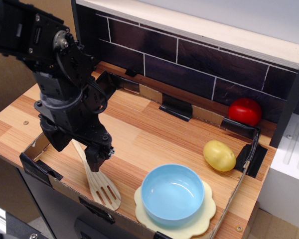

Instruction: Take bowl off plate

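Note:
My gripper next needs to grab the light-blue bowl by its rim to take it off the scalloped plate (205, 217).
The light-blue bowl (173, 193) sits upright on the cream scalloped plate (205, 217) at the front of the wooden counter, right of centre. Only the plate's wavy rim shows around the bowl. My gripper (75, 148) hangs at the left, well apart from the bowl, with its black fingers (97, 157) spread open and nothing held. It hovers over the handle of a wooden spatula.
A wooden slotted spatula (103, 188) lies just left of the plate. A yellow potato (219, 155) sits behind the bowl to the right, and a red tomato (244, 111) by the brick back wall. A low cardboard border (40, 169) rims the counter.

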Motion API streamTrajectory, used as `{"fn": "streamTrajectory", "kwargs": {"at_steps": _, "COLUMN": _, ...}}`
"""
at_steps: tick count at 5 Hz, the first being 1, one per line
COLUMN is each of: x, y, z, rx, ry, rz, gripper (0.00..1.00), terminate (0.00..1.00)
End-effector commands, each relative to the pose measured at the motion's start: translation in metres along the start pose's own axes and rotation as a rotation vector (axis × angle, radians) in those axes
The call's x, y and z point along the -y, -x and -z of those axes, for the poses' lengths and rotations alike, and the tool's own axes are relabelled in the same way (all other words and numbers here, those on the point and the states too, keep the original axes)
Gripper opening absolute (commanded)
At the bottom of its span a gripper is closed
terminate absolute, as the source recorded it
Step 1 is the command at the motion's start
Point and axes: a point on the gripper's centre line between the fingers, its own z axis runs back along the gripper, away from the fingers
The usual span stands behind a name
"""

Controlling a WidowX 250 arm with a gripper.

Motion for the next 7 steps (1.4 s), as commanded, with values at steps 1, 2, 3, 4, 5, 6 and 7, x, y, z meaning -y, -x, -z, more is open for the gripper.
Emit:
{"fn": "streamTrajectory", "kwargs": {"at_steps": 1, "x": 0.0, "y": 0.0, "z": 0.0, "rx": 0.0, "ry": 0.0, "rz": 0.0, "gripper": 1.0, "terminate": 0.0}}
{"fn": "streamTrajectory", "kwargs": {"at_steps": 2, "x": 0.014, "y": -0.008, "z": -0.014, "rx": 0.033, "ry": 0.054, "rz": -0.035, "gripper": 1.0, "terminate": 0.0}}
{"fn": "streamTrajectory", "kwargs": {"at_steps": 3, "x": 0.036, "y": -0.016, "z": -0.021, "rx": 0.029, "ry": 0.077, "rz": -0.067, "gripper": 1.0, "terminate": 0.0}}
{"fn": "streamTrajectory", "kwargs": {"at_steps": 4, "x": 0.058, "y": -0.02, "z": -0.017, "rx": 0.007, "ry": 0.085, "rz": -0.071, "gripper": 1.0, "terminate": 0.0}}
{"fn": "streamTrajectory", "kwargs": {"at_steps": 5, "x": 0.08, "y": -0.021, "z": -0.002, "rx": -0.07, "ry": 0.093, "rz": -0.04, "gripper": 1.0, "terminate": 0.0}}
{"fn": "streamTrajectory", "kwargs": {"at_steps": 6, "x": 0.089, "y": -0.02, "z": 0.014, "rx": -0.06, "ry": 0.065, "rz": -0.046, "gripper": 1.0, "terminate": 0.0}}
{"fn": "streamTrajectory", "kwargs": {"at_steps": 7, "x": 0.093, "y": -0.02, "z": 0.023, "rx": -0.07, "ry": 0.062, "rz": -0.037, "gripper": 1.0, "terminate": 0.0}}
